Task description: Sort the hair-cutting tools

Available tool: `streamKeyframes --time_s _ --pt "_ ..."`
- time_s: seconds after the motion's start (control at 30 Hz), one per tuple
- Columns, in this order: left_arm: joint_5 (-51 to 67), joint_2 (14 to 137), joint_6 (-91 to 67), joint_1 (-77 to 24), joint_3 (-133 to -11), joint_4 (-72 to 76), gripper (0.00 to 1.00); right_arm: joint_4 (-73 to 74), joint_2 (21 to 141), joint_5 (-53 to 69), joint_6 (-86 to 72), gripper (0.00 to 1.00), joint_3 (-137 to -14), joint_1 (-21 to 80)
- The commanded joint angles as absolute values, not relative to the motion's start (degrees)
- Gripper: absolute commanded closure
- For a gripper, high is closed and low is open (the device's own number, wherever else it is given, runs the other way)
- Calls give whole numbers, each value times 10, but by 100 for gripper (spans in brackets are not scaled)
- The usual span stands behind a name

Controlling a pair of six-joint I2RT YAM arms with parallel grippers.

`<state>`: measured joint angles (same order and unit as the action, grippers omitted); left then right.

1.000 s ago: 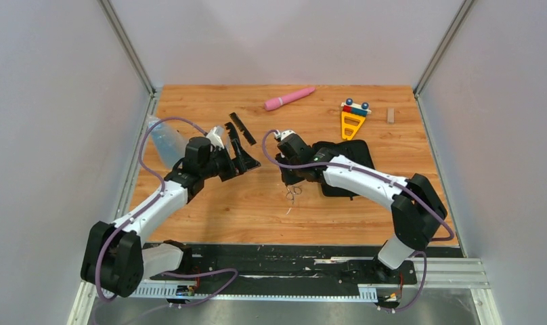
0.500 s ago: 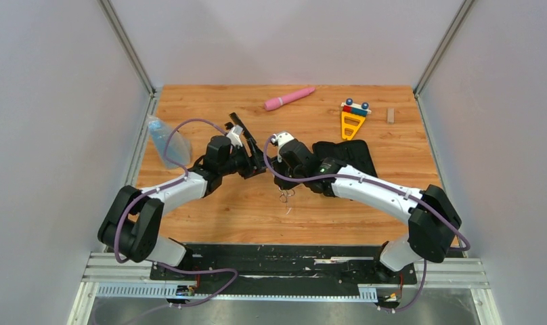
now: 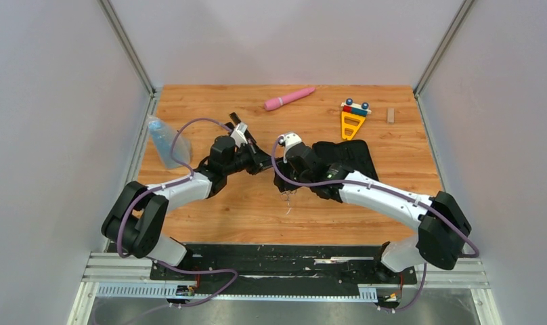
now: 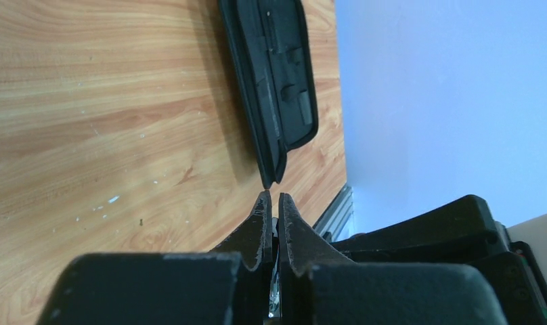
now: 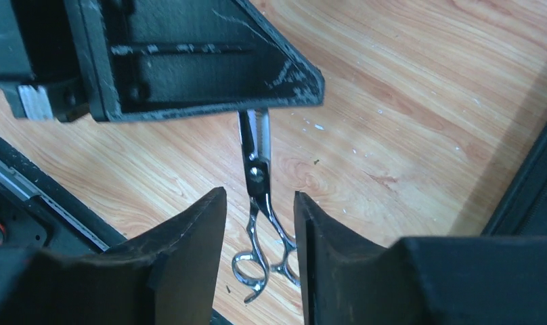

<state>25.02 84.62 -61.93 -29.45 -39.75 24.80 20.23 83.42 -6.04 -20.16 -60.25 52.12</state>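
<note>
I will grab the silver scissors (image 3: 285, 195) by the ring handles with my right gripper, and that leaves the blades free to slide into the black case.
A pair of silver scissors (image 5: 258, 169) hangs above the wood, ring handles downward. Its blade tip runs up into my left gripper (image 3: 263, 163), which is shut on it; in the left wrist view a silver sliver of the scissors (image 4: 275, 298) shows between the closed fingers of the left gripper (image 4: 271, 196). My right gripper (image 5: 259, 196) stands open around the handles, its fingers apart on either side. In the top view the scissors (image 3: 285, 195) show just below the right gripper (image 3: 283, 181). Two black combs (image 3: 234, 118) peek out behind the left arm.
A black zip case (image 3: 355, 152) lies under the right forearm, and its edge (image 4: 277, 81) shows ahead of the left fingers. A pink wand (image 3: 289, 97), a yellow toy (image 3: 353, 120) and a small wooden block (image 3: 390, 116) sit at the back. A clear plastic item (image 3: 161, 139) lies at the left edge.
My left gripper moved right to the scissors and shut on the blade. My right gripper, which was holding the scissors, has opened off the handles.
</note>
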Motion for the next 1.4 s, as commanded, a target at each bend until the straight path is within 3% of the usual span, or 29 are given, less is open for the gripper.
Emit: streamKeyframes --time_s 0.0,0.1,0.2,0.33,0.5,0.83,1.2,1.37 --pt "228 813 -651 -294 -390 327 100 169 773 -98 -240 50 -577 522" --pt "219 802 -659 -293 -391 335 100 163 720 -84 -253 37 -543 506" --pt "218 798 -678 -292 -392 355 100 137 658 -24 -278 30 -491 467" --pt "221 802 -725 -290 -378 418 100 51 577 126 -332 30 -400 394" --pt "218 810 -776 -291 -367 495 100 -39 520 187 -377 33 -333 363" --pt "197 817 -816 -310 -373 559 100 -199 512 220 -492 48 -265 339" --pt "194 859 -845 -333 -381 622 100 -272 527 221 -526 62 -260 322" --pt "194 876 -853 -335 -381 641 100 -281 528 219 -538 84 -250 315"
